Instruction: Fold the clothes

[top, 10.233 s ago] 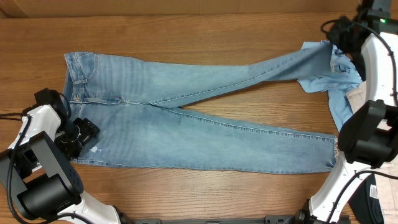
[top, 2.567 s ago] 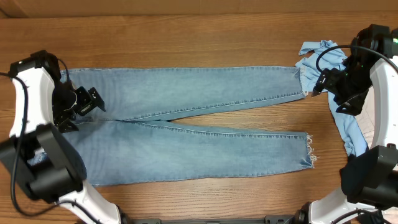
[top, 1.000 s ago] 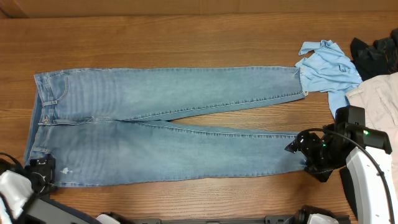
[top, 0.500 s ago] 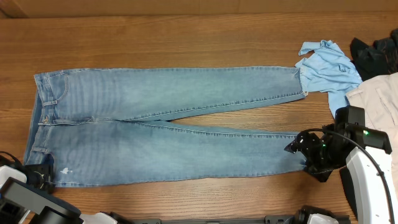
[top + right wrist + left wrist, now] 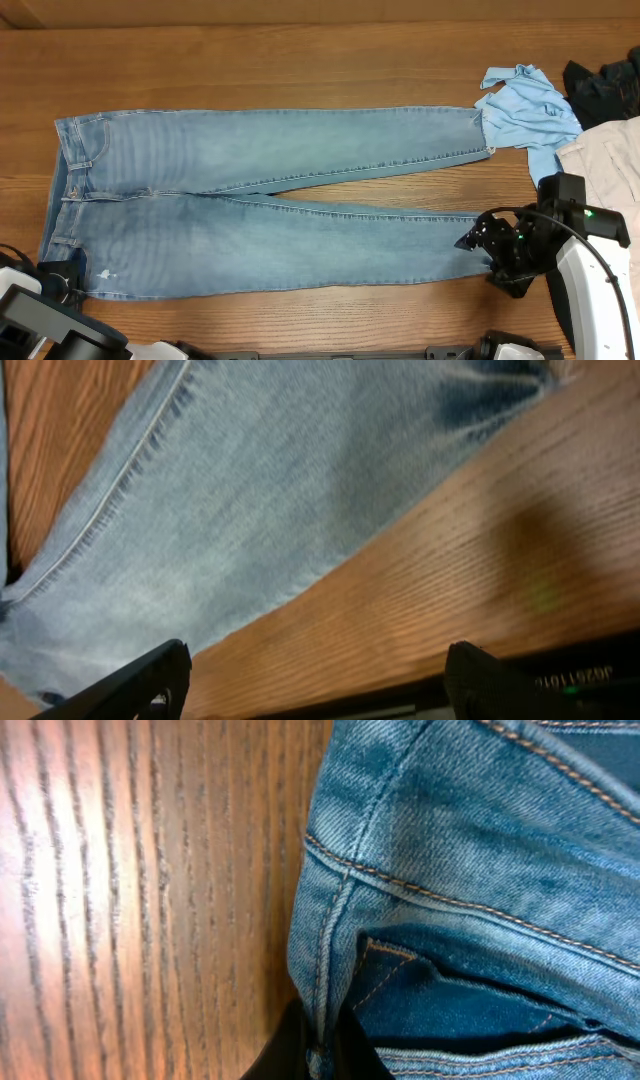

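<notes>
I will have my right gripper grab the jeans' near leg by its outer edge near the hem (image 5: 468, 275) (image 5: 471, 446) next, so it can be folded over the other.
The light-blue denim jeans (image 5: 270, 200) lie flat on the wooden table, waistband at the left and legs stretching right. My left gripper (image 5: 62, 278) is at the waistband's near-left corner. In the left wrist view its black fingers (image 5: 322, 1055) are shut on the folded denim edge (image 5: 330, 950). My right gripper (image 5: 478, 243) hovers at the hem of the near leg. In the right wrist view it (image 5: 318, 672) stands wide open over bare wood, with the denim leg (image 5: 250, 490) just ahead and nothing between the fingers.
A sky-blue T-shirt (image 5: 530, 115) lies at the far right beside the far leg's hem. Beige trousers (image 5: 605, 160) and a dark cloth (image 5: 600, 85) are heaped at the right edge. The table's front edge is close behind both grippers.
My left gripper has closed on the waistband corner of the jeans. The right gripper has moved a long way to the near leg's hem and opened.
</notes>
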Controlling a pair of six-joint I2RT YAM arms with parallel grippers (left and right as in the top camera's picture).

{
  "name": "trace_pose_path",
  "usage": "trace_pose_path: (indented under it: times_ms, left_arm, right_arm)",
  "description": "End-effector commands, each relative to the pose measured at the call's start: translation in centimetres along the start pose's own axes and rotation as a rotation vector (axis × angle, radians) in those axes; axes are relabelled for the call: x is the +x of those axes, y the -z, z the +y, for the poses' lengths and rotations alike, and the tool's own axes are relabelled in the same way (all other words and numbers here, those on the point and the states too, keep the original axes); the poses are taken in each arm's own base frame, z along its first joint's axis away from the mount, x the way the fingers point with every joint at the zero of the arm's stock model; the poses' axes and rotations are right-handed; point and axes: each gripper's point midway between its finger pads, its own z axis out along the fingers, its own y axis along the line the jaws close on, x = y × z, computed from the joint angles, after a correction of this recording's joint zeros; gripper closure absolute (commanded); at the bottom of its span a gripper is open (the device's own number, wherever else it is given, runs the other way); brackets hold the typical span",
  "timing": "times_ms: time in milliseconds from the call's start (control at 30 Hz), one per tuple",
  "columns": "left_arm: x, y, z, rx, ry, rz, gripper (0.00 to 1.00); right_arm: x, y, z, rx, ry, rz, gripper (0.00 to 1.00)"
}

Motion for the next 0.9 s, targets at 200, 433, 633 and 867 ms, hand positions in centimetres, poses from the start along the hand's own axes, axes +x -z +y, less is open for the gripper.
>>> trace_pose_path:
  times_ms: [200,433,633,867]
  left_arm:
    - [2.8,-1.2,-1.0,0.079,-0.014,0.135,0.96]
    - [2.9,-1.2,-1.1,0.084,-0.014,0.138,0.96]
    - [2.9,-1.2,-1.1,0.083,-0.014,0.138,0.96]
    - [2.9,-1.2,-1.1,0.084,-0.014,0.138,0.96]
  right_arm:
    - [0.2,-2.1,0.6,-0.081,-0.141,0.022,0.15]
    - [-2.0,-3.9,0.2,-0.102,-0.256,-0.061,0.19]
    - [-2.7,-4.3,-0.7,-0.062,-0.301,-0.069,0.20]
    - [-2.3,-6.7,-2.1,-0.026,-0.362,-0.034,0.21]
